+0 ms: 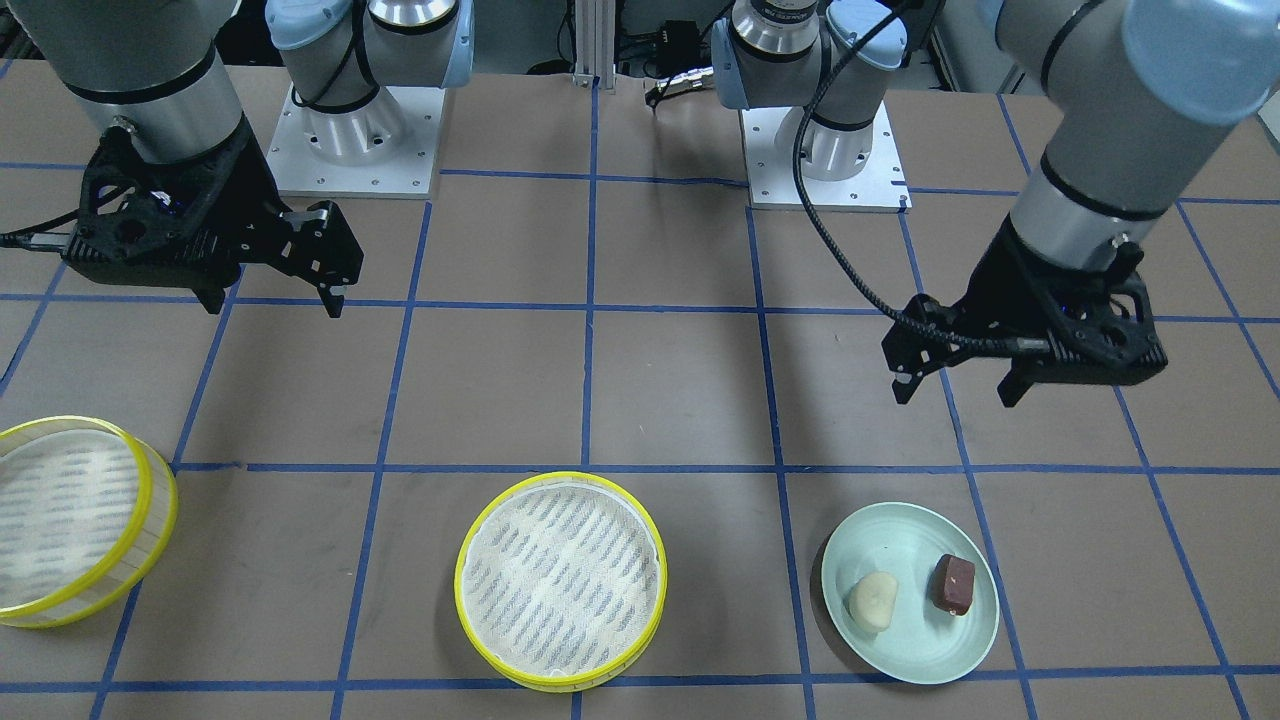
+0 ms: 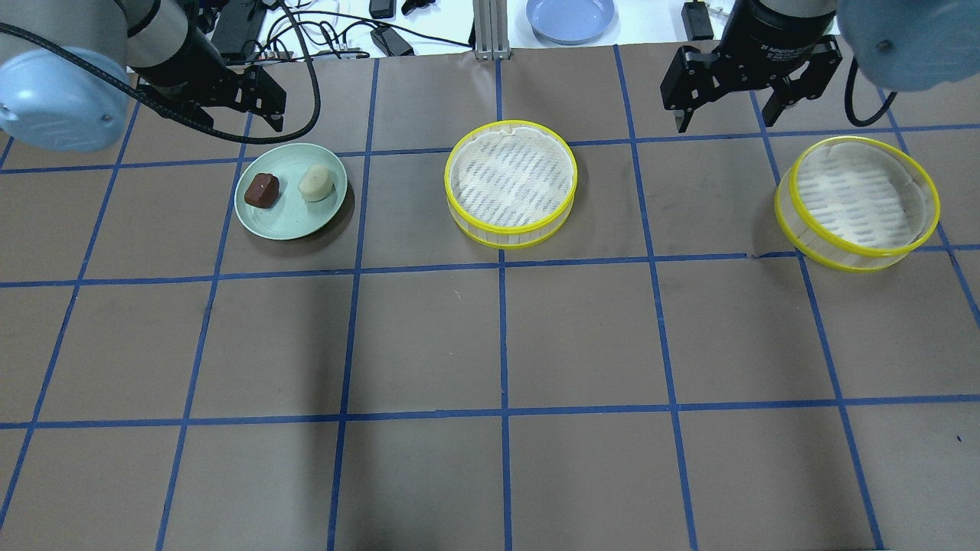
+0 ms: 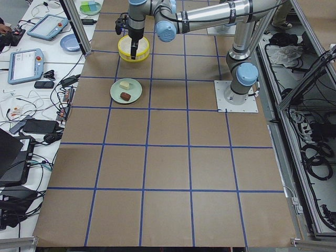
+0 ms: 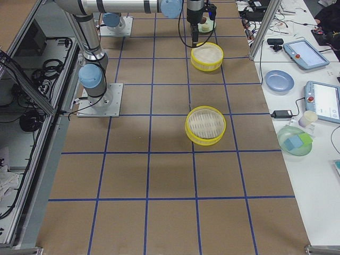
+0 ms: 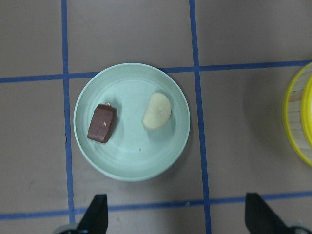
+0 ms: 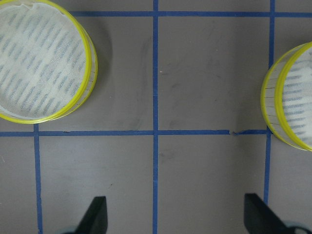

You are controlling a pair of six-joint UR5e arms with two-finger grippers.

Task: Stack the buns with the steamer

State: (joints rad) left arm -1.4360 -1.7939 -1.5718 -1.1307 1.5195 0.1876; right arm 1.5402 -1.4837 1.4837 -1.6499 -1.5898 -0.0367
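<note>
My left gripper will stack the buns in the steamer (image 1: 560, 580), so next it will grab the cream-white bun by its rounded middle (image 1: 873, 600).
A cream-white bun (image 2: 316, 183) and a dark brown bun (image 2: 261, 189) lie side by side on a pale green plate (image 2: 291, 229). My left gripper (image 2: 243, 122) hovers open and empty just behind the plate; its wrist view shows both buns (image 5: 157, 111) (image 5: 102, 123) ahead of the gripper (image 5: 178, 217). One yellow-rimmed steamer tray (image 2: 511, 182) sits mid-table, a second (image 2: 857, 200) to the right, slightly tilted. My right gripper (image 2: 723, 124) hangs open and empty between the two, behind them. Both trays hold only their liners.
A blue plate (image 2: 570, 17) and cables lie beyond the table's far edge. The arm bases (image 1: 355, 140) (image 1: 825, 150) stand on the robot's side. Blue tape lines grid the brown table (image 2: 505, 344).
</note>
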